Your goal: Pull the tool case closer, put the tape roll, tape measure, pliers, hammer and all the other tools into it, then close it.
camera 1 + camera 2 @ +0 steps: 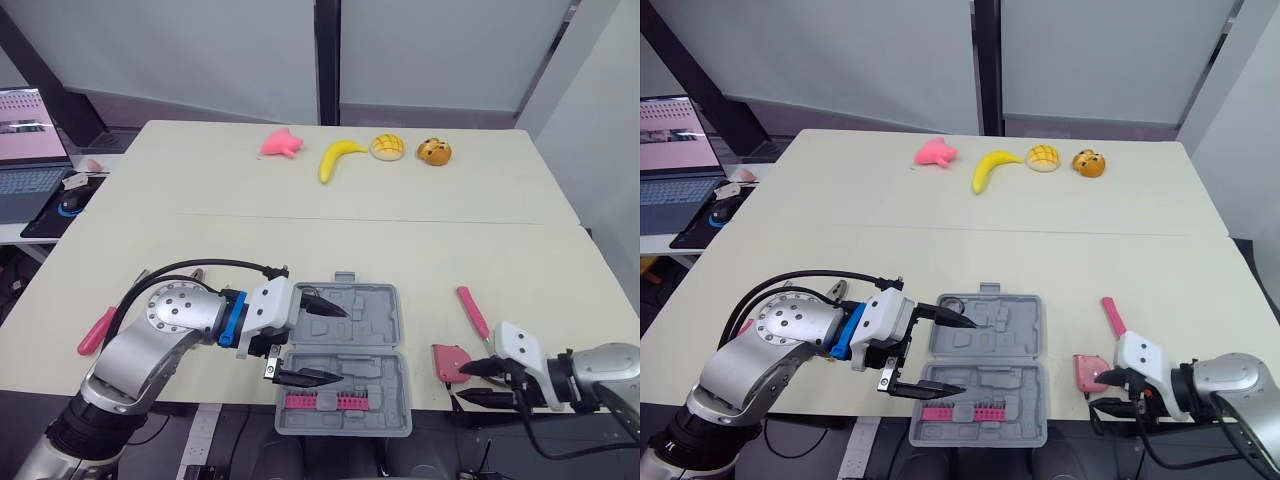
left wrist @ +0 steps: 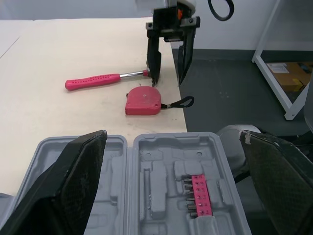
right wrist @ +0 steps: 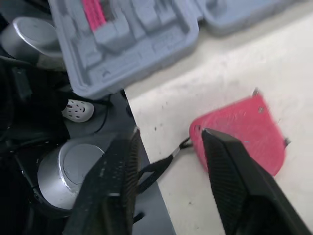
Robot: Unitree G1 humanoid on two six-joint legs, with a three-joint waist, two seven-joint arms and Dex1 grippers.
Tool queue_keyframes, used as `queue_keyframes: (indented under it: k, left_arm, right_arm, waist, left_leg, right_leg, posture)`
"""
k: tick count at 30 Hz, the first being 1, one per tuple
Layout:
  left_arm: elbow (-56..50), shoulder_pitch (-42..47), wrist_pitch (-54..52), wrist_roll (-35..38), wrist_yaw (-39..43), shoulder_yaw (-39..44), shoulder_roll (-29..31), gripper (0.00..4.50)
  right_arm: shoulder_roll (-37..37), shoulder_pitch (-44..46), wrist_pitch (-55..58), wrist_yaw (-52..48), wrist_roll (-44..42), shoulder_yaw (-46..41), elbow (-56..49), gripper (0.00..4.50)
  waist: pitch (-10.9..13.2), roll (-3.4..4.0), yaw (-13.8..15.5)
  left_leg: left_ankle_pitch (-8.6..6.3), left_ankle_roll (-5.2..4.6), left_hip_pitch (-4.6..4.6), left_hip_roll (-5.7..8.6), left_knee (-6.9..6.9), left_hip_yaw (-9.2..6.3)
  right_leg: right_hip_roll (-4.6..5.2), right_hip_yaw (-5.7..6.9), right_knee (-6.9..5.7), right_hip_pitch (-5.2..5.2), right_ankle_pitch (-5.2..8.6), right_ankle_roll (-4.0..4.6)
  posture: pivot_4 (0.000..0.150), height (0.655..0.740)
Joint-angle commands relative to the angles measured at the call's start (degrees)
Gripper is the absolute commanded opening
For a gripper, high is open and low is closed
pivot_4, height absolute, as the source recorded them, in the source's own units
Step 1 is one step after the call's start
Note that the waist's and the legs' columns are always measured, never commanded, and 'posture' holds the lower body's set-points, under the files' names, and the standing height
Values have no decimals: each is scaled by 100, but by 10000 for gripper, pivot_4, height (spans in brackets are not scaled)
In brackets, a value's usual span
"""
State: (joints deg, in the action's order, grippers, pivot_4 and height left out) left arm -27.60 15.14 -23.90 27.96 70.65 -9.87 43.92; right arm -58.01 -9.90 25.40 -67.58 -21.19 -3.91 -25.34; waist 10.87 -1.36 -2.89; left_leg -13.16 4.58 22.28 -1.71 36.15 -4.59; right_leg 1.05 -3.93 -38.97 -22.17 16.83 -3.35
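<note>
I will grab the tape measure by its red body (image 1: 450, 358) (image 3: 239, 134) with my right gripper next, to pack it into the tool case.
The grey tool case (image 1: 350, 325) lies open at the table's front edge, with a pink bit holder (image 1: 322, 402) in its near half. My left gripper (image 1: 310, 345) is open wide, its fingers spread over the left side of the case. A pink tape measure (image 1: 447, 360) lies right of the case, its black strap (image 3: 156, 166) hanging over the edge. My right gripper (image 1: 470, 383) is open just beside it, fingertips around the strap end. A pink-handled hammer (image 1: 472, 310) lies behind the tape measure. A pink-handled tool (image 1: 97, 330) rests far left.
Toy foods line the far side: a pink toy (image 1: 280, 143), a banana (image 1: 338, 157), and two buns. A laptop (image 1: 25, 180) sits on a side table to the left. The case's near half overhangs the table edge.
</note>
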Motion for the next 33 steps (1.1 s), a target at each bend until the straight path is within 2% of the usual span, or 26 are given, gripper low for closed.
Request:
queue_keyframes:
  k: [1, 3, 5, 6, 12, 19, 33]
  left_arm:
    - [-239, 1, 289, -29, -3, -96, -110, 45000]
    - [-219, -34, 457, -165, 38, -191, -129, 45000]
    - [-203, -50, 548, -225, 35, -245, -144, 45000]
    - [-200, -50, 570, -239, 26, -261, -150, 45000]
    - [-188, -79, 653, -289, 2, -298, -135, 45000]
    - [-253, -71, 605, -303, -39, -355, -130, 45000]
    - [-325, 19, 483, -204, -52, -366, -147, 45000]
  right_arm:
    - [92, 243, -1667, -351, 363, -80, 616, 31810]
    - [233, 441, -2373, -454, 550, 63, 1163, 37019]
    - [367, 680, -3004, -555, 740, 238, 1707, 44169]
    - [405, 758, -3203, -602, 803, 304, 1911, 44634]
    - [538, 933, -3981, -825, 1000, 602, 2817, 44634]
    - [771, 1091, -4610, -586, 1391, 821, 3488, 44634]
    - [1061, 1463, -4919, -389, 1598, 1069, 4245, 44634]
  waist:
    - [-1, -5, 3]
    - [-1, -5, 2]
    - [-1, -4, -1]
    - [-1, -4, -5]
    - [-1, -3, 2]
    - [-1, -2, -2]
    - [-1, -2, -3]
  left_leg:
    - [0, 0, 0, 0, 0, -1]
    - [0, 0, -1, 0, 0, 0]
    - [0, 0, -4, 0, -4, 0]
    - [0, 0, -6, 0, -4, 1]
    - [0, 0, -8, 0, -3, 2]
    - [0, 0, -23, 0, -4, 4]
    - [0, 0, -30, 0, -5, 5]
  right_leg:
    - [0, 1, 0, 0, 0, 0]
    - [0, 0, 0, 0, 0, 0]
    - [0, 0, 0, 0, 0, 0]
    - [0, -1, 0, 1, 0, 1]
    - [0, -3, -1, 3, -17, 30]
    - [0, -7, -4, 11, -18, 31]
    - [0, -8, -4, 16, -18, 32]
  posture:
    - [1500, 7400]
    - [1500, 7400]
    - [1500, 7400]
    - [1500, 7400]
    - [1500, 7400]
    - [1500, 7400]
    - [1500, 7400]
